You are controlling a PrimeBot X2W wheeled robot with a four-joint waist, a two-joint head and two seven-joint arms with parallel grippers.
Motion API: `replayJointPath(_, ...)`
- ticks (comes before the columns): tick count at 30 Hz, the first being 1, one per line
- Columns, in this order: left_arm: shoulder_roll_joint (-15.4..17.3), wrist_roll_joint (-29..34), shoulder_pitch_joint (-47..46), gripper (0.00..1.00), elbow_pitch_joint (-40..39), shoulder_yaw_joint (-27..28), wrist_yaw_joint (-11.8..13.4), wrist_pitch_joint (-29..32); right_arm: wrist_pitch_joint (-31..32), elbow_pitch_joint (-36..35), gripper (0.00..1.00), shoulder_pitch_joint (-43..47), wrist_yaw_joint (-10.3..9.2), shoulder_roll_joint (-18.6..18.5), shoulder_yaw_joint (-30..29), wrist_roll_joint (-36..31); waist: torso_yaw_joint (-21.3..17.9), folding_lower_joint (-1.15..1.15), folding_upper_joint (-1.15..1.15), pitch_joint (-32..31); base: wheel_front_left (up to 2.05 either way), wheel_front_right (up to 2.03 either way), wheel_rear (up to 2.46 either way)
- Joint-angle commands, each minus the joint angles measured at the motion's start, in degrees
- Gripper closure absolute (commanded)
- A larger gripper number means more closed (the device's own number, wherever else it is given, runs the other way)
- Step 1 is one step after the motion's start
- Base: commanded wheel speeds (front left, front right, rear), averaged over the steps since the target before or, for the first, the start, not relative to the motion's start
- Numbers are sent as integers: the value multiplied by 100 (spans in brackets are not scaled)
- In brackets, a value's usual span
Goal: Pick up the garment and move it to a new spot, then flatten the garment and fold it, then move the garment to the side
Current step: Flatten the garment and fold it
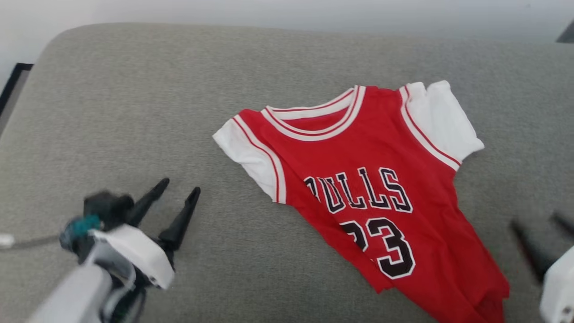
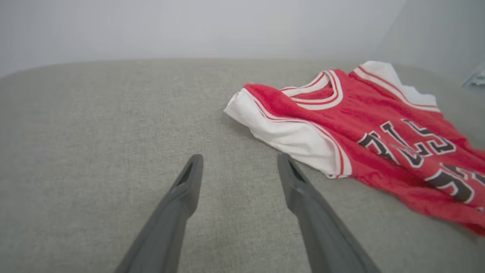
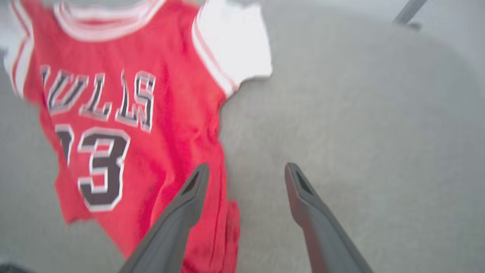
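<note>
My right gripper grabs the jersey by its white sleeve's outer hem (image 1: 473, 137) next, as this is a loose free edge and the red body (image 1: 401, 161) still lies partly folded on the cushion.
The garment (image 1: 367, 179) is a red jersey with white short sleeves, lying front up on the grey cushion with black lettering and the number 23 showing; its lower part is bunched and narrowed. My left gripper (image 1: 179, 187) stands open over bare fabric, left of the white sleeve (image 2: 295, 136). In the left wrist view the left gripper (image 2: 238, 159) holds nothing, its right finger close to that sleeve. My right gripper (image 1: 536, 222) is blurred at the lower right, open, beside the garment's lower right edge. In the right wrist view the right gripper (image 3: 245, 168) is open over the garment (image 3: 125, 113) hem edge.
The grey upholstered cushion (image 1: 112, 112) spreads wide to the left and behind the garment. A pale wall runs along the back. A dark frame edge (image 1: 13, 80) shows at the far left, and a cable trails from the left wrist.
</note>
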Motion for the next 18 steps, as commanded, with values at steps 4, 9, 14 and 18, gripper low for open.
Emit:
replayJointPath(4, 767, -948, -831, 0, 72, -837, 4, 606, -987, -118, 0, -623, 0, 363, -461, -304, -331, 0, 0, 260, 0, 0, 0)
replayJointPath(9, 1385, -2114, -1686, 0, 285, -1565, 8, 1383, -1972, 120, 0, -1071, 0, 764, -437, -681, -688, 0, 0, 553, 0, 0, 0)
replayJointPath(14, 1650, -2471, -2194, 0, 650, -2064, 5, 1677, -2382, 361, 0, -1244, -1, 979, -221, -805, -971, 0, 0, 774, 0, 0, 0)
replayJointPath(18, 1803, -2725, -2563, 0, 918, -2453, 9, 1639, -2588, 544, 0, -1307, -1, 1095, -128, -876, -1184, 0, 0, 939, 0, 0, 0)
